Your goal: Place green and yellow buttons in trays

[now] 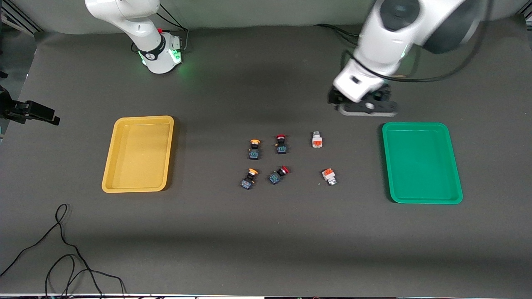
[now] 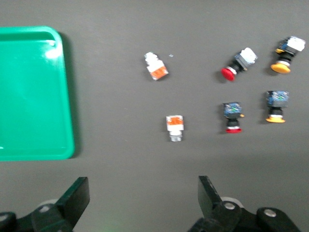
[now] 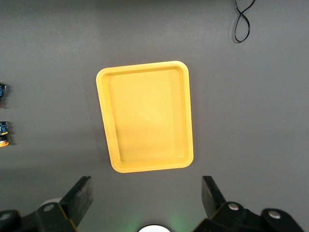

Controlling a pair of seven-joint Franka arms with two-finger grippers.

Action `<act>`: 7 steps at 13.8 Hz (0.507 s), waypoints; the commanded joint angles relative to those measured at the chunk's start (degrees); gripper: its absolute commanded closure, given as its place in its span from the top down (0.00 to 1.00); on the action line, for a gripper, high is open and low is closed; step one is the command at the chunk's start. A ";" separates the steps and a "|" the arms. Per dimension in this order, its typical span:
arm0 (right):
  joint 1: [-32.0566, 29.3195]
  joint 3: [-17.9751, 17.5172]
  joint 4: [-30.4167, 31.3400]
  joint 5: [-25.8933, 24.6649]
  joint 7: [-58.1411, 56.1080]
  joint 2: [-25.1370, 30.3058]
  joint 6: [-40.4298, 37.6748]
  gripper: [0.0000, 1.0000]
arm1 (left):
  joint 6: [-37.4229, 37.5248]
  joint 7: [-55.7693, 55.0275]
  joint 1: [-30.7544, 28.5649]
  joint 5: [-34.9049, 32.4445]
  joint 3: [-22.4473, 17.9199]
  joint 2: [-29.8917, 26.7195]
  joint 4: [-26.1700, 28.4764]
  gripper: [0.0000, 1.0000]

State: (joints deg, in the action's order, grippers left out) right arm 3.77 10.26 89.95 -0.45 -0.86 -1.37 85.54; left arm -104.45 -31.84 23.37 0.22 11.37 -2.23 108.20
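Note:
My left gripper will next grab the white block by its body, beside the block's orange side, to put the block in the green tray (image 1: 422,162).
Two yellow-capped switches (image 1: 254,149) (image 1: 248,178) and two white blocks with orange faces (image 1: 317,140) (image 1: 329,176) lie mid-table between the yellow tray (image 1: 139,153) and the green tray (image 1: 422,162). Both trays hold nothing. My left gripper (image 1: 365,106) hangs open and empty over bare table by the green tray's corner. Its wrist view shows the gripper (image 2: 143,198), the green tray (image 2: 29,92), the white blocks (image 2: 156,66) (image 2: 175,127) and the yellow-capped switches (image 2: 286,53) (image 2: 276,105). My right gripper (image 3: 147,198) is open and empty, high over the table beside the yellow tray (image 3: 145,116).
Two red-capped dark switches (image 1: 281,144) (image 1: 278,174) lie among the buttons, beside the yellow-capped ones. A loose black cable (image 1: 62,249) curls near the front edge at the right arm's end. My right gripper juts in at that end's picture edge.

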 commanded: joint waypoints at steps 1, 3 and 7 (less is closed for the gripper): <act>0.27 -0.06 -1.27 -0.78 -0.02 -0.91 -0.73 1.00 | -1.45 -2.18 2.73 2.58 -0.82 -1.29 2.18 1.00; 0.27 -0.06 -1.09 -0.78 -0.11 -0.83 -0.73 1.00 | -4.86 -2.35 3.00 2.68 -0.82 -1.11 5.07 1.00; 0.45 -0.15 -1.01 -0.78 -0.02 -0.83 -0.82 1.00 | -18.57 -5.16 4.13 2.68 -0.64 3.87 12.90 1.00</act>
State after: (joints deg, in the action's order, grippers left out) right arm 3.85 10.18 89.95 -0.45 -0.86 -1.81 85.51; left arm -117.56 -34.94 25.98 2.31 11.28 -0.95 118.04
